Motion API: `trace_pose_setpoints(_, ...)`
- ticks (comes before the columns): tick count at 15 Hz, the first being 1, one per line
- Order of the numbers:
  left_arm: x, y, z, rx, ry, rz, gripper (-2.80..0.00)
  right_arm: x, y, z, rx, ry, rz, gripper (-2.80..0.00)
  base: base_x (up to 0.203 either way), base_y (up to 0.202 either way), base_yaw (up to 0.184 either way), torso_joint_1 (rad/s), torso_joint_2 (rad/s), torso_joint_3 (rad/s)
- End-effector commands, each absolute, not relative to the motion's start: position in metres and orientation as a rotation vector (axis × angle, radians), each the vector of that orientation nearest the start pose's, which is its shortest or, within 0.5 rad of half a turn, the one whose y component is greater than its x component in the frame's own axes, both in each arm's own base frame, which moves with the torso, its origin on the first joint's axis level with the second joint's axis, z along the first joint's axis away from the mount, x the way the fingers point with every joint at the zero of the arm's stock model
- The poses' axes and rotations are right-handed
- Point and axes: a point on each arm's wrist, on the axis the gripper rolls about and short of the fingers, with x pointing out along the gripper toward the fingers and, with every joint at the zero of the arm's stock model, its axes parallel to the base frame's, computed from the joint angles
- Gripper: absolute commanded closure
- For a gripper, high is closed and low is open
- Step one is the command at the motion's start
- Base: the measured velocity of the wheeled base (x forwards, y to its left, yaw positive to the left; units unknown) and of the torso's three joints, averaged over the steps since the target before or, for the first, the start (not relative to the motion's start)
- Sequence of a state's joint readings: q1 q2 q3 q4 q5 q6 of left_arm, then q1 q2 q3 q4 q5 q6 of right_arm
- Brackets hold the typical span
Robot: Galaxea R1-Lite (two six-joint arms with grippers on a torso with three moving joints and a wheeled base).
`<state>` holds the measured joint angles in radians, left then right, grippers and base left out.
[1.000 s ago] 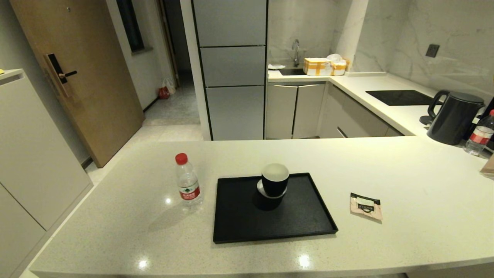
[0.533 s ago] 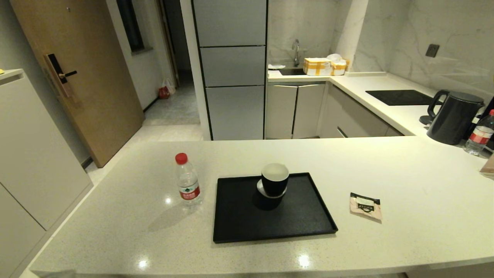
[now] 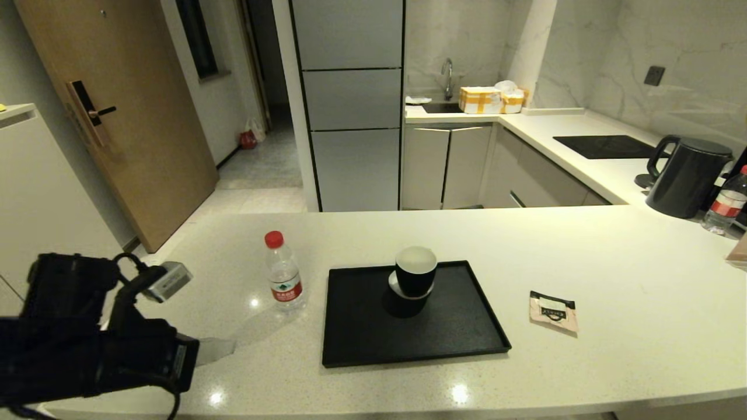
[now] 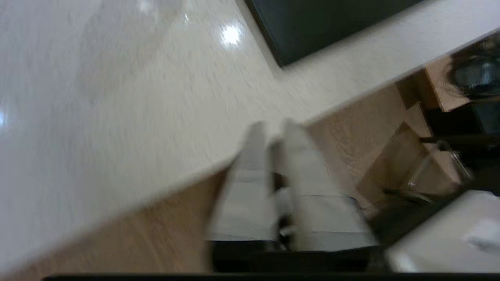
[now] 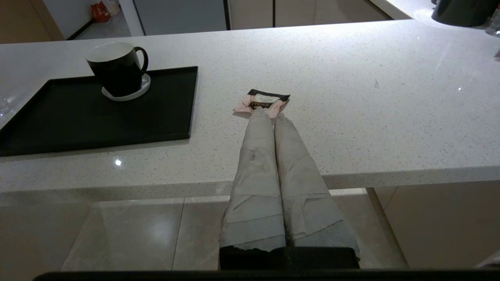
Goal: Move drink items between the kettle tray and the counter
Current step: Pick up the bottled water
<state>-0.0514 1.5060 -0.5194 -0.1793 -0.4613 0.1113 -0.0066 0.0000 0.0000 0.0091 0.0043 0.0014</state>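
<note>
The water bottle has to go on the black kettle tray (image 3: 408,335). My left gripper should pick up the bottle by its labelled body (image 3: 285,286) next.
The water bottle (image 3: 284,274) with red cap and label stands upright on the counter (image 3: 613,280), just left of the black tray (image 3: 408,335). The pale-pink sachet (image 3: 553,311) lies flat on the counter right of the tray. My left gripper (image 3: 215,349) hovers at the counter's near-left edge, short of the bottle; in the left wrist view the gripper (image 4: 273,130) is slightly open and empty. My right gripper (image 5: 269,115) is out of the head view. It is shut and empty, hanging before the counter's front edge in line with the sachet (image 5: 263,102).
A black cup sits on a white coaster at the tray's far side. A black kettle (image 3: 687,178) and a second red-labelled bottle (image 3: 726,201) stand at the far right, with the black cooktop panel (image 3: 607,147) behind them. A brown object (image 3: 738,252) sits at the right edge.
My left arm has come into the head view at the lower left, reaching the counter's near-left edge. The bottle, sachet, cup and tray have not moved.
</note>
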Motion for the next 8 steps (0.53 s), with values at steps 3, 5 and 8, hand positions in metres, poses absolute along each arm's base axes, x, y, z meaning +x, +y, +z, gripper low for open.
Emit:
trace_pose_setpoints(3,0.269,-0.03,0.067,0.027,0.619,-0.404,-2.8,-0.023,0.0,0.074,0.002,0.011,-0.002,0.0,0.0,0.0,0.0,0.0,0.0,0.0)
trace_pose_setpoints(5,0.272,-0.034,0.064,0.027,0.587,-0.387,-2.8,-0.023,0.0,0.074,0.002,0.011,-0.003,0.0,0.0,0.0,0.0,0.0,0.0,0.0)
trace_pose_setpoints(8,0.284,-0.052,0.076,0.053,0.5,-0.411,-2.8,-0.023,0.0,0.074,0.002,0.011,-0.002,0.0,0.0,0.0,0.0,0.0,0.0,0.0)
